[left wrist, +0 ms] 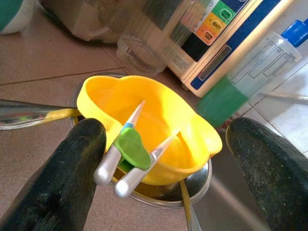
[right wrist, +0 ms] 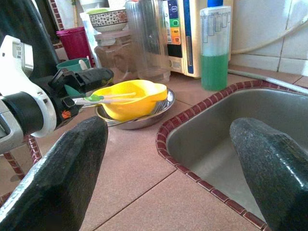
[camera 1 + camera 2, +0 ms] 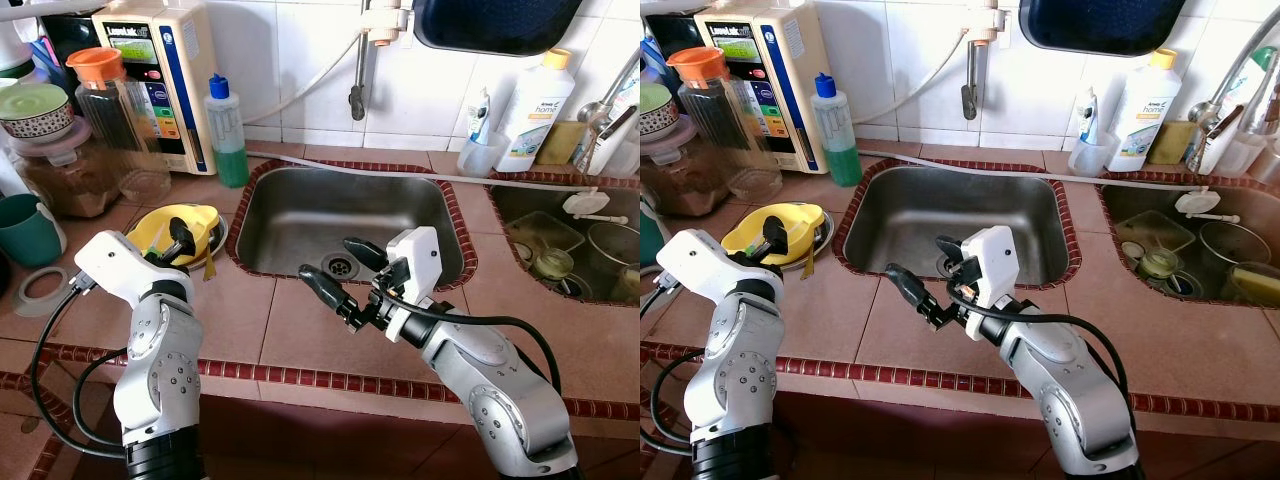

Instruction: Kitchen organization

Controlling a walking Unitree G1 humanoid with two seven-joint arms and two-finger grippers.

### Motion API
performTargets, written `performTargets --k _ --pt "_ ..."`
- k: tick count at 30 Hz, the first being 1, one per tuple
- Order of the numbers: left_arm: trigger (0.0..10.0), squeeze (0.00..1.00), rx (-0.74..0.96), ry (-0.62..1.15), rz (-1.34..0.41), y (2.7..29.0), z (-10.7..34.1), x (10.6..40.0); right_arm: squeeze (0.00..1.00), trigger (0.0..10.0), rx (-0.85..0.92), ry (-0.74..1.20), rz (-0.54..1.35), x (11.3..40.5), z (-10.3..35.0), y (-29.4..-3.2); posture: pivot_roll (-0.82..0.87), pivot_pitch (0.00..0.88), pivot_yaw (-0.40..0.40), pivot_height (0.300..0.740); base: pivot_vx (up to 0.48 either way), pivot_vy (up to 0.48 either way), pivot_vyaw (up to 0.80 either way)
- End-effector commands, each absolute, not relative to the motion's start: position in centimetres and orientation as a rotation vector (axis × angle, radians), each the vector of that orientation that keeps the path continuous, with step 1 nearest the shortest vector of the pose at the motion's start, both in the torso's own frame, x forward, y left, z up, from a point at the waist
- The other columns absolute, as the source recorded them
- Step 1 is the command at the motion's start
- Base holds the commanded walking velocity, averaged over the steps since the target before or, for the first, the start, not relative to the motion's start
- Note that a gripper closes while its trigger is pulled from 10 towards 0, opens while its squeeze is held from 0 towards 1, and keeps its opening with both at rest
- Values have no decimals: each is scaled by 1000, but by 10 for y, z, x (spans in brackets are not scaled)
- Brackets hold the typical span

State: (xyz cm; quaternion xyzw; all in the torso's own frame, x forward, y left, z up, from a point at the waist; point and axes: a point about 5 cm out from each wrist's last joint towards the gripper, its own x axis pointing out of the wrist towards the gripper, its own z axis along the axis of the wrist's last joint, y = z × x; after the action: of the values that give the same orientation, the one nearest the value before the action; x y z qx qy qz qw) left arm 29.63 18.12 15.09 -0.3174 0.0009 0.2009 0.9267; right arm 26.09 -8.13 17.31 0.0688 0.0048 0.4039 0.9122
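Next, my left gripper grabs the utensil by the handle ends sticking out past the bowl's rim, since the utensil's thin prongs sit inside the yellow bowl (image 3: pixel 190 222).
A yellow bowl (image 3: pixel 190 222) sits in a steel plate (image 2: pixel 144 120) on the tiled counter, left of the sink. Across the bowl's rim lies a silver two-pronged utensil with a green piece (image 1: pixel 131 149). My left gripper (image 3: pixel 180 240) hovers at the near side of the bowl and is open. One of its fingers (image 1: pixel 62 178) is beside the utensil's handle ends, the other is far off to the side. My right gripper (image 3: pixel 340 268) is open above the counter at the front rim of the steel sink (image 3: pixel 290 215), with nothing between its fingers.
Behind the bowl stand a green soap bottle (image 3: pixel 228 135), a water purifier (image 3: pixel 165 80) and glass jars (image 3: pixel 115 120), and to its left a teal cup (image 3: pixel 25 230). Utensil handles stick out from under the bowl, over the plate's rim. A second sink (image 3: pixel 520 205) at the right holds dishes.
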Motion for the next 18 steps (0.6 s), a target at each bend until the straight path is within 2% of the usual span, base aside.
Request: performTargets --k 1,6,7,9,11,12,13,18 --pt "10000 0 -732 62 427 170 139 292 0 10000 120 -3 856 257 176 -80 -26 0 -1 740 0 0 0" --pt "10000 0 -770 62 421 170 139 294 0 10000 116 -3 859 257 175 -80 -30 0 -2 740 0 0 0" --pt "6588 0 -789 64 421 170 139 295 0 10000 115 -3 860 257 175 -80 -31 0 -2 740 0 0 0" --pt "3176 0 -796 64 427 171 138 296 0 10000 113 -3 860 257 175 -81 -32 0 -2 740 0 0 0" --pt "510 0 -815 57 428 173 137 297 0 10000 110 -4 861 257 175 -81 -33 0 -3 740 0 0 0" --pt "510 0 -815 57 428 173 137 297 0 10000 110 -4 861 257 175 -81 -33 0 -3 740 0 0 0" --pt "0 0 -823 59 427 173 137 297 0 10000 109 -5 861 257 175 -81 -33 0 -3 740 0 0 0" --pt "0 0 -831 57 428 173 138 298 0 10000 107 -7 861 257 175 -81 -33 0 -3 740 0 0 0"
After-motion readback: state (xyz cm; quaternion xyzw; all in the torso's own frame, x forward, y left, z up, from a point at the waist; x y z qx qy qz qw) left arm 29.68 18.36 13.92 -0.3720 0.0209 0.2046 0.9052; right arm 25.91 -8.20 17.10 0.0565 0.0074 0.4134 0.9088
